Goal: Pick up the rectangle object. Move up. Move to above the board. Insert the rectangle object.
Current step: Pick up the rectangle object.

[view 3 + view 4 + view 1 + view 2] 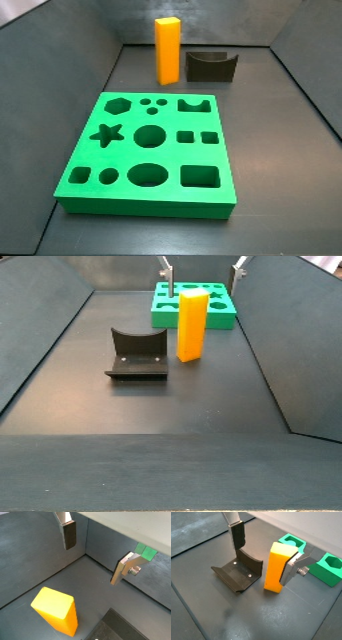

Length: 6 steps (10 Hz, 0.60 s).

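The gripper grabs the rectangle object by its upper part (167, 33) (53, 603) next, which leaves its bottom end free to enter the board's large rectangular hole.
The rectangle object, a tall orange-yellow block (167, 50), stands upright on the dark floor behind the green board (150, 150). It also shows in the other side view (193, 324) and in both wrist views (56, 609) (274, 567). My gripper (203, 273) is open and empty. It hangs above the block, its two fingers spread wider than the block. In a wrist view the gripper (262, 562) has one finger (293, 569) close beside the block's upper part. In the other wrist view the gripper (93, 559) sits above bare floor. The board's edge shows in only one wrist view (314, 559) (145, 552).
The dark fixture (210, 65) stands right beside the block, also seen in a side view (138, 353) and in both wrist views (238, 572) (120, 629). Grey sloping walls (54, 336) enclose the floor on all sides.
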{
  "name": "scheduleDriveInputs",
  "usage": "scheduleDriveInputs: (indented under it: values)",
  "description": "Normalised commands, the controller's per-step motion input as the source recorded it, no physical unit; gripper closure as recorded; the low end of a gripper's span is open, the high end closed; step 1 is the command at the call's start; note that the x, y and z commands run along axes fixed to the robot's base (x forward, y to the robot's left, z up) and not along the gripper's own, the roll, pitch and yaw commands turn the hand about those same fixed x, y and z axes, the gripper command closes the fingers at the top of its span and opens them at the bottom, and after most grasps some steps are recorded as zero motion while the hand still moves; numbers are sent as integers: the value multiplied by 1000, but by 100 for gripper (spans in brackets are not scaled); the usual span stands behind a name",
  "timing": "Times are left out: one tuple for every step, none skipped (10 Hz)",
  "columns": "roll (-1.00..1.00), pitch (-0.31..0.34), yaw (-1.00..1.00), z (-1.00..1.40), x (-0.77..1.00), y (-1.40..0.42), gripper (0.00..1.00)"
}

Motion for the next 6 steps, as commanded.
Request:
scheduleDriveInputs:
  values:
    - [-70, -17, 26, -17, -66, 29, 0]
    - [-94, 0, 0, -17, 0, -26, 0]
    - [-224, -10, 0, -457, -337, -426, 0]
    - [0, 190, 226, -683, 6, -880, 0]
    - [-11, 184, 229, -751, 137, -869, 0]
    - [-13, 187, 237, -757, 154, -846, 0]
